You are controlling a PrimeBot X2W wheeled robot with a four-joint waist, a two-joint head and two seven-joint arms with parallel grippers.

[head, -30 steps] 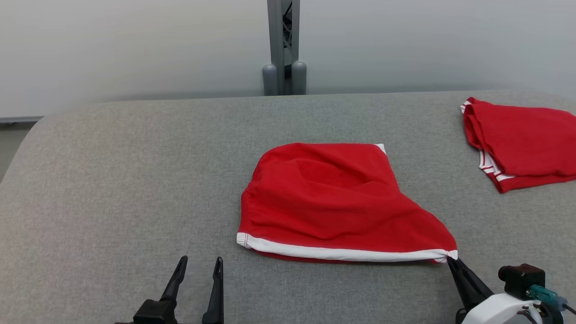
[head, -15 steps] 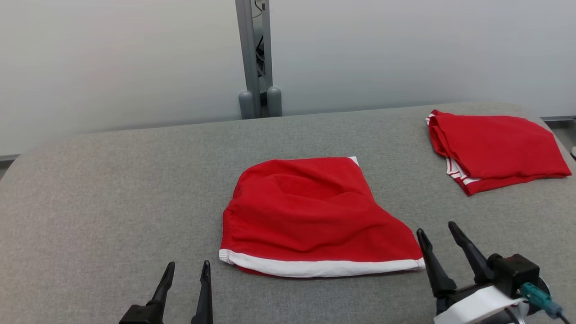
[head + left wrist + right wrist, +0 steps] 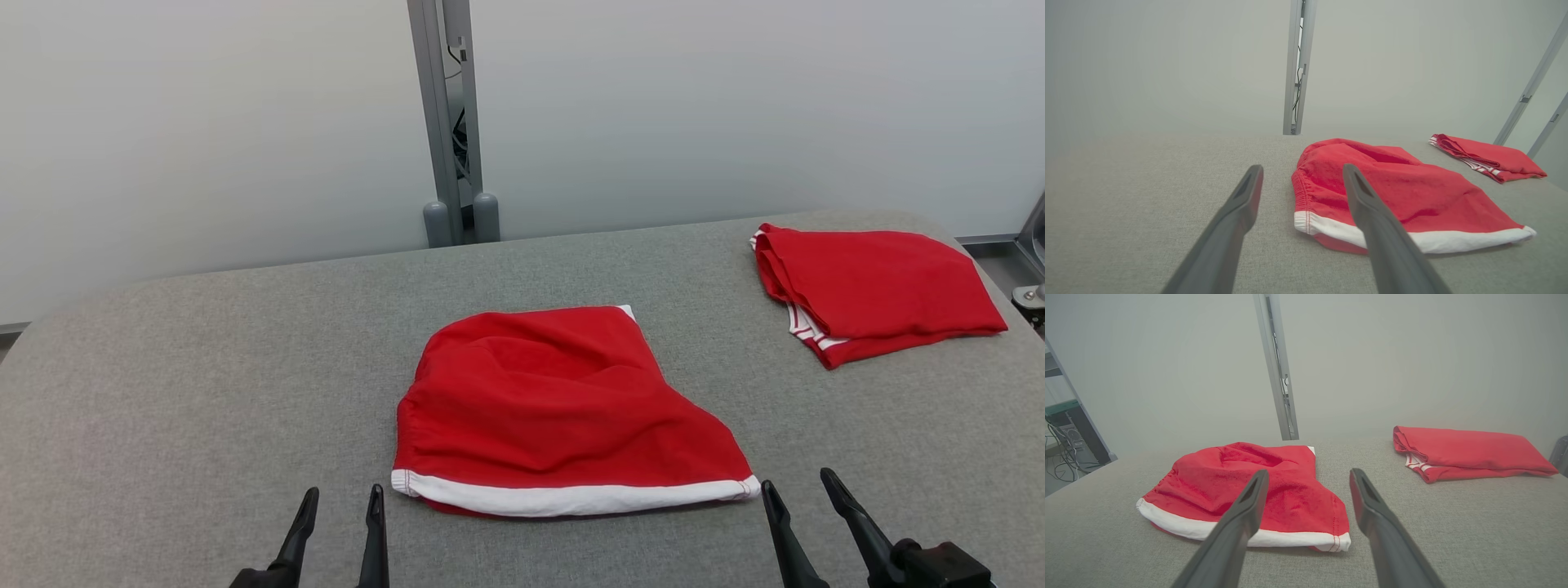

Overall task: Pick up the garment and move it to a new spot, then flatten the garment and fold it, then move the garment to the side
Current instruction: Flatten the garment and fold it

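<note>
The white band's corner beside the shorts' gathered waist is standing up while the red cloth is lying loose, so my left gripper needs to grip the shorts by that corner next.
The garment is a pair of red shorts with a white band along its near edge, folded over and lying mid-table; it also lies ahead in the left wrist view and the right wrist view. My left gripper stands open at the lower left, just left of the garment's near corner, touching nothing. My right gripper is open at the lower right, just beyond the garment's right tip and apart from it. Between their fingers, both grippers hold nothing.
A second red garment, folded, lies at the table's far right. The grey fabric table has rounded far corners. A grey post rises behind it against a pale wall. A metal frame stands off the right edge.
My right gripper let go of the garment's right tip, opened, and drew back toward me. The tip dropped onto the table. The head camera tilted up and shifted.
</note>
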